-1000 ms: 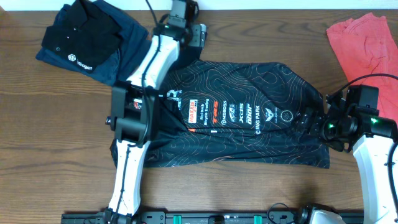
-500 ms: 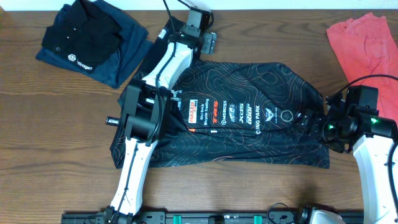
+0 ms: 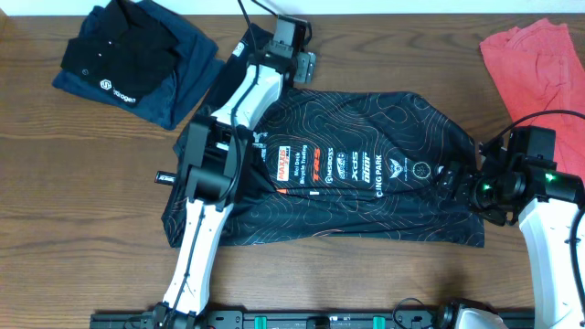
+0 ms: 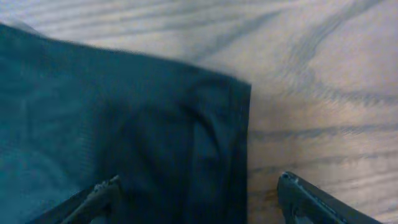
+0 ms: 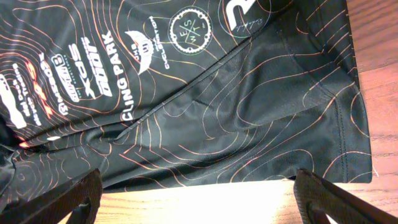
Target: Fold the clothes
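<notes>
The plain dark sleeve should be folded over the jersey's body (image 3: 352, 137), so my left gripper should next grab the jersey by the hemmed corner (image 3: 266, 35) of that sleeve.
The clothes, a black jersey (image 3: 366, 196) with orange-white contour lines and rows of logos, lie spread flat mid-table. My left gripper (image 3: 300, 62) hovers open at the jersey's far upper-left edge. In the left wrist view its fingers (image 4: 102, 198) straddle a hemmed corner of plain dark fabric (image 4: 155, 124), apparently a sleeve, without touching it. My right gripper (image 3: 454, 178) is open at the jersey's right side. In the right wrist view the logos and hem of the jersey (image 5: 236, 106) fill the frame, and bare wood lies between the spread fingertips (image 5: 74, 199).
A black polo (image 3: 114, 46) lies folded on a navy garment (image 3: 187, 73) at the back left. A coral-red garment (image 3: 539, 59) lies at the back right. The left arm's elbow (image 3: 208, 164) hangs over the jersey's left part.
The left arm lowered its gripper at the jersey's far edge; it is still going down. The right arm stayed put.
</notes>
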You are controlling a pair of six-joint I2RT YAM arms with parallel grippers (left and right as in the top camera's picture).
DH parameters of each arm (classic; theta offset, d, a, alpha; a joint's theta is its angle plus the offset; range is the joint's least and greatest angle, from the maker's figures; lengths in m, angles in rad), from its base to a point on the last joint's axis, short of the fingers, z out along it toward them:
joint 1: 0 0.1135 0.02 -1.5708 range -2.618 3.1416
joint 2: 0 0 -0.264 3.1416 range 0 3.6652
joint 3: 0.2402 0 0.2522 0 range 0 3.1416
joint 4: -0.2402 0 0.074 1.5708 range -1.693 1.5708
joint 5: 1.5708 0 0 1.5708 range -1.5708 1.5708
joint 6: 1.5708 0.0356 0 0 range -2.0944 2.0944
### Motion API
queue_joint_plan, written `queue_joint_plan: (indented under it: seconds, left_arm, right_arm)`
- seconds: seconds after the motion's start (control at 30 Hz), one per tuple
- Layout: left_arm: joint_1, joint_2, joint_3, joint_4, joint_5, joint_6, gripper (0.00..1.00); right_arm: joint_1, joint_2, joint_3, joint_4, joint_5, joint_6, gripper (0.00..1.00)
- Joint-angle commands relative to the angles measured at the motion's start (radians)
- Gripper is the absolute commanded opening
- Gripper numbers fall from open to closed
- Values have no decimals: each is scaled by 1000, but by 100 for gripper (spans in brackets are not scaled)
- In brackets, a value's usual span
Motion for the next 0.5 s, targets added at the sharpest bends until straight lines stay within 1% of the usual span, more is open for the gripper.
queue_joint_plan:
  seconds: [0.0,0.07,0.2,0.23,0.3,0.33,0.47]
  left_arm:
    - [5,23,23,-11,-16,6,81]
    - [6,25,23,-11,-16,2,81]
    - [10,25,23,-8,-15,-1,81]
    - [10,25,23,-8,-15,-2,74]
    - [11,25,23,-7,-15,-10,57]
    - [12,25,23,-6,-15,-23,54]
    - [18,25,23,-3,-14,-63,52]
  right_arm:
    - [14,-9,13,-1,18,-10,96]
    - [14,-9,13,-1,28,-10,96]
    - [14,-9,13,9,31,-5,93]
    - [14,-9,13,16,38,0,90]
    - [14,-9,13,34,61,6,86]
    - [14,-9,13,43,72,10,86]
    - [14,-9,13,71,74,18,86]
